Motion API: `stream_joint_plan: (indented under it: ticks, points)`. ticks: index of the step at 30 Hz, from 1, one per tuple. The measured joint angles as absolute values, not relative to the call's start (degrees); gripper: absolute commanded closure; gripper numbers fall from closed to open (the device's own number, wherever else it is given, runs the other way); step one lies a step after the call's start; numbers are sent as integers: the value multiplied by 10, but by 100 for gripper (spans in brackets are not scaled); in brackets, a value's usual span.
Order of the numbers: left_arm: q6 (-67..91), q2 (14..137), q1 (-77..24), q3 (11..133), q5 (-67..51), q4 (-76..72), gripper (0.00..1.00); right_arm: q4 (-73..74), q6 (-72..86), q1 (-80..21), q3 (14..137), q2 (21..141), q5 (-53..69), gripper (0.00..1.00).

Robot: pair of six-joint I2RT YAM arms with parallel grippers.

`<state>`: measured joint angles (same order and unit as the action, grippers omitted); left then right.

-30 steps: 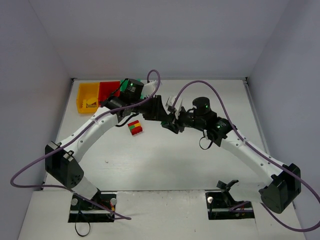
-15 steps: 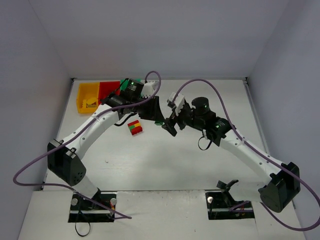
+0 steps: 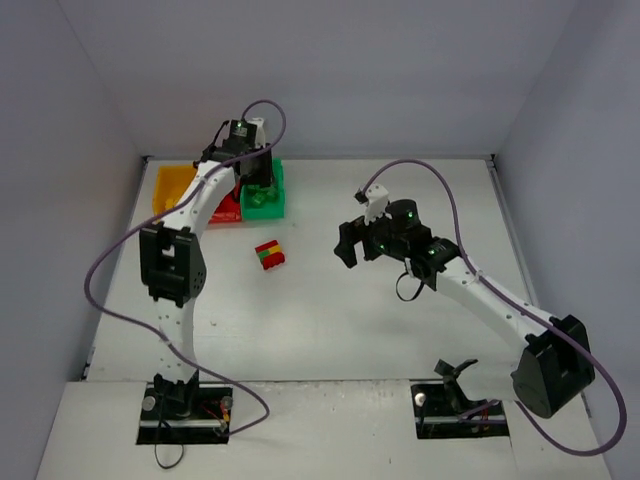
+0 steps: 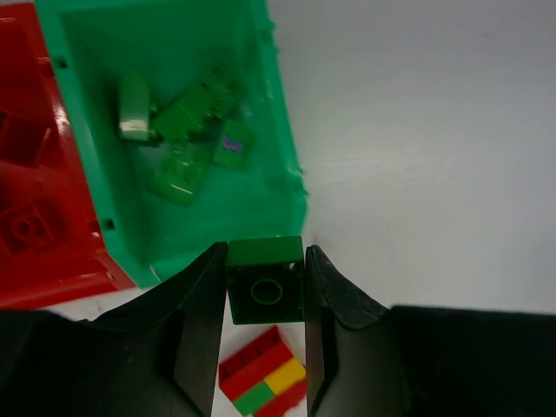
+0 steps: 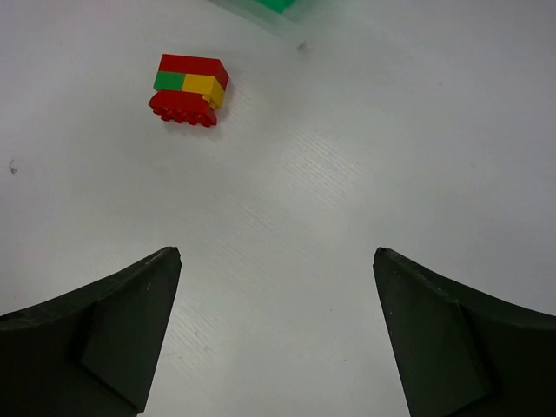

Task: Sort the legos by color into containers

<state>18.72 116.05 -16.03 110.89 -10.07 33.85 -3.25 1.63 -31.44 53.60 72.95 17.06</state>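
Observation:
My right gripper grabs the clump (image 3: 269,255) across its green and yellow ends next, which leaves the straight red brick free for sorting.
My left gripper (image 4: 265,282) is shut on a dark green lego brick (image 4: 265,276), held just above the near wall of the green container (image 4: 291,187). Several green legos (image 4: 187,130) lie inside it. In the top view the left gripper (image 3: 256,182) hangs over the green container (image 3: 272,205), beside the red container (image 3: 226,210) and the yellow container (image 3: 170,190). A red, green and yellow lego clump (image 3: 269,255) lies on the table, also seen below the held brick (image 4: 261,382). My right gripper (image 3: 358,226) (image 5: 276,256) is open and empty, to the right of the clump (image 5: 188,89).
The red container (image 4: 35,217) holds red bricks. The left arm covers part of the red container in the top view. Grey walls close in the white table (image 3: 330,320) on three sides. Purple cables loop off both arms.
The two grippers were together at mid-table. The left arm has swung back left to the green container with the green brick. The right gripper has opened and drawn back to the right.

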Motion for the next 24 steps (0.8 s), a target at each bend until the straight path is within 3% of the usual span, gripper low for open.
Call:
stream_joint_plan:
  ticks: [2,7,10,16,19,24]
  points:
    - [181,1215,-147,1157,-80,337,85,-35,41,-321,529,738,159,6]
    - [166,1321,-130,1262,-44,336,44,-53,91,-336,527,768,138,2]
    - [165,1338,-130,1276,-33,337,33,-66,112,-345,530,794,126,2]
    - [169,1295,-131,1238,-28,330,26,-73,140,-384,595,899,86,0]
    - [176,1223,-131,1174,-22,332,17,-78,149,-417,635,952,55,0]
    - [204,1059,-131,1067,4,334,14,-82,165,-467,702,1033,11,0]
